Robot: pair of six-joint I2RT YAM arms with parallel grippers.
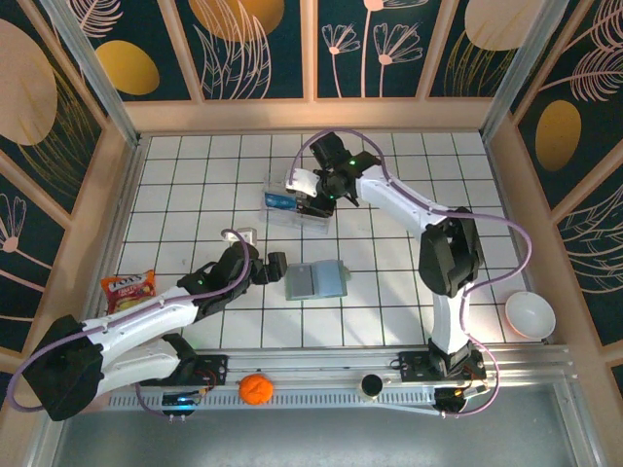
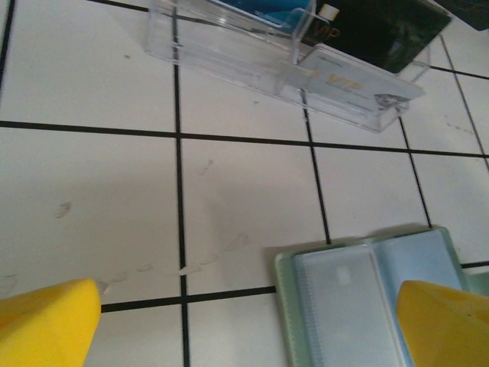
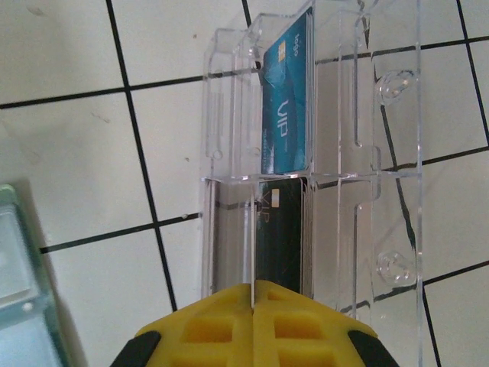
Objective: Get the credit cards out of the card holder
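The VIP card hangs above the clear plastic box and would fall short if I opened now, so it is too early to release. My right gripper should lower the card about 6 cm and move it about 3 cm outward into the box first.
The card holder [image 1: 316, 280] lies open on the white tiles, pale blue-grey inner faces up; its left half [image 2: 359, 306] looks flat, and its corner shows in the right wrist view [image 3: 15, 290]. My left gripper [image 1: 273, 265] hovers open just left of it, with yellow fingertips [image 2: 46, 325] wide apart and nothing between them [image 2: 244, 321]. My right gripper [image 1: 313, 199] is shut [image 3: 253, 287] on a thin black VIP card [image 2: 344, 80], seen edge-on [image 3: 252, 229] over the clear plastic box [image 1: 297, 204]. Blue [image 3: 286, 107] and black [image 3: 279, 237] cards stand in that box.
A snack packet [image 1: 128, 289] lies at the left wall. An orange [image 1: 255, 389] and a small black round thing [image 1: 371, 385] sit on the front rail. A white bowl [image 1: 531, 314] rests at the right. Wooden walls enclose the tiled floor.
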